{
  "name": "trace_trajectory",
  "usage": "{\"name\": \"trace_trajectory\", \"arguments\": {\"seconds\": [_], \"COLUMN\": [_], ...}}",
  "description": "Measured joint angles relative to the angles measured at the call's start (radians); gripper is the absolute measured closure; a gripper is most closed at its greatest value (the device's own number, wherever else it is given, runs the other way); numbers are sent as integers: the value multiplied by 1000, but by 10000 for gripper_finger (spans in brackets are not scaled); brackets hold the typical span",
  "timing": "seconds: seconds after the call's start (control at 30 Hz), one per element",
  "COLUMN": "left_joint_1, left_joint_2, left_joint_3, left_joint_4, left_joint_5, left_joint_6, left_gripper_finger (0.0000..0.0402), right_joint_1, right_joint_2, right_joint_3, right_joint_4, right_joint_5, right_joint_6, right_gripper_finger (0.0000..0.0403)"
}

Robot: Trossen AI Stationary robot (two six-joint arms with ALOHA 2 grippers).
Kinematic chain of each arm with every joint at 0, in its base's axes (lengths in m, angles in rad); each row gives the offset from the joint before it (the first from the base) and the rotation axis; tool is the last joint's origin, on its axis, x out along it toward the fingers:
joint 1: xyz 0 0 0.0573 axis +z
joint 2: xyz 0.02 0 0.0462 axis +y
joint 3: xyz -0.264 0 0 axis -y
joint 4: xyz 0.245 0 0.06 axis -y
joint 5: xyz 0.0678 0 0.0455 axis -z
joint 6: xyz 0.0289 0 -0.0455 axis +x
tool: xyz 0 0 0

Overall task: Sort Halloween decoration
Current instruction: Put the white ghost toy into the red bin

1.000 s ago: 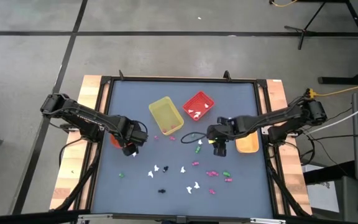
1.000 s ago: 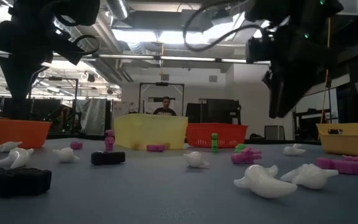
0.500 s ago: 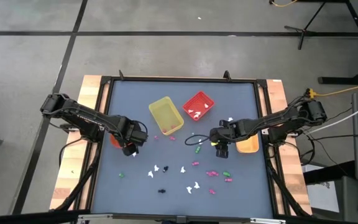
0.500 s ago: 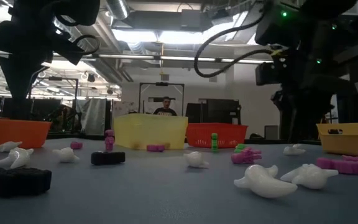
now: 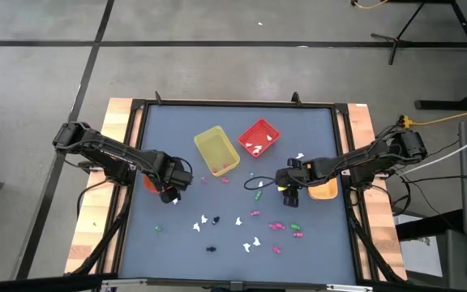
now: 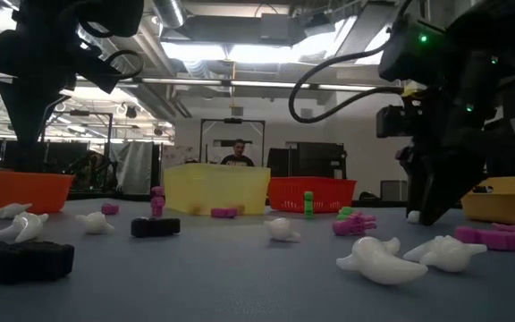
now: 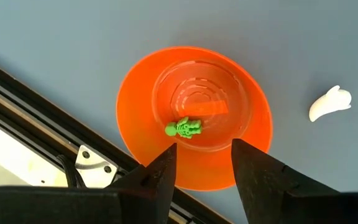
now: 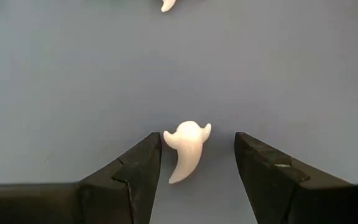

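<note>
My right gripper closes now, since its fingers are low on either side of the white ghost. Closing now would catch the ghost.
Small Halloween decorations in white, pink, green and black lie scattered on the grey table's near half. My right gripper is low over the table, pointing down and open. A white ghost lies flat between its two fingers, and neither finger touches it. My left gripper hangs open above the orange bowl at the table's left. A green trinket lies in that bowl. Another white ghost lies on the table beside the bowl.
A yellow bin and a red bin holding white pieces stand at the table's far middle. An orange tray sits just right of my right gripper. A black frame rims the table. A person sits far behind.
My right gripper has come down toward the table, over the white ghost near the orange tray, and has stayed open and pointing down. The trinkets have not moved.
</note>
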Motion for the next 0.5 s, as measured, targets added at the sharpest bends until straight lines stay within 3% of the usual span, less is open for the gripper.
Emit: {"name": "trace_trajectory", "arguments": {"seconds": [0.17, 0.5], "left_joint_1": [0, 0], "left_joint_2": [0, 0], "left_joint_3": [0, 0], "left_joint_4": [0, 0], "left_joint_5": [0, 0], "left_joint_6": [0, 0], "left_gripper_finger": [264, 264], "right_joint_1": [0, 0], "right_joint_2": [0, 2], "right_joint_3": [-2, -3], "right_joint_4": [17, 24], "right_joint_5": [-2, -8], "right_joint_6": [-1, -1], "right_gripper_finger": [213, 299]}}
